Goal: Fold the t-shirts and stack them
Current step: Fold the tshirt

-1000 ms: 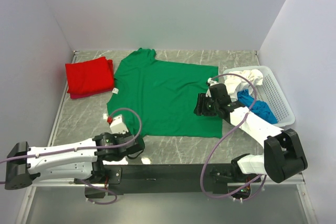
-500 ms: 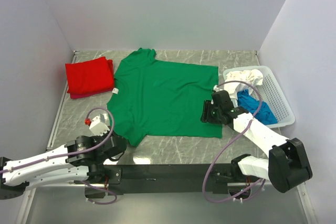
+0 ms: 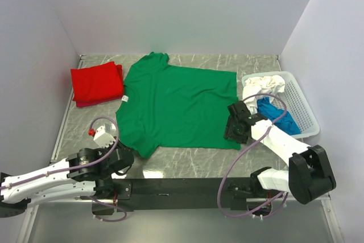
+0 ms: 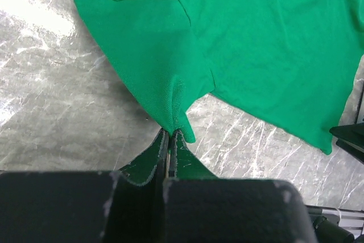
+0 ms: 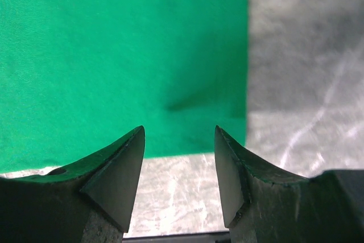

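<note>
My right gripper grabs the green t-shirt's near corner (image 3: 236, 145) beside the basket next, to fold the t-shirt's near side over with both grippers.
A bright green t-shirt (image 3: 176, 103) lies spread flat in the middle of the table, its white neck label (image 3: 125, 99) at the left. My left gripper (image 3: 132, 156) is shut on the shirt's near left corner, which is drawn to a point; the left wrist view shows the closed jaws pinching green cloth (image 4: 173, 123). My right gripper (image 3: 230, 135) is open and empty, hovering over the shirt's near right corner (image 5: 236, 135). A folded red t-shirt (image 3: 96, 83) lies at the far left. White (image 3: 263, 85) and blue (image 3: 277, 116) shirts lie in the basket.
A white lattice basket (image 3: 304, 109) stands at the right wall. The table is grey marble (image 3: 187, 163), walled in on three sides. A black rail (image 3: 170, 187) with both arm bases runs along the near edge.
My left gripper has drawn the shirt's near left corner toward the near left. My right gripper has moved nearer along the shirt's right edge to its near right corner.
</note>
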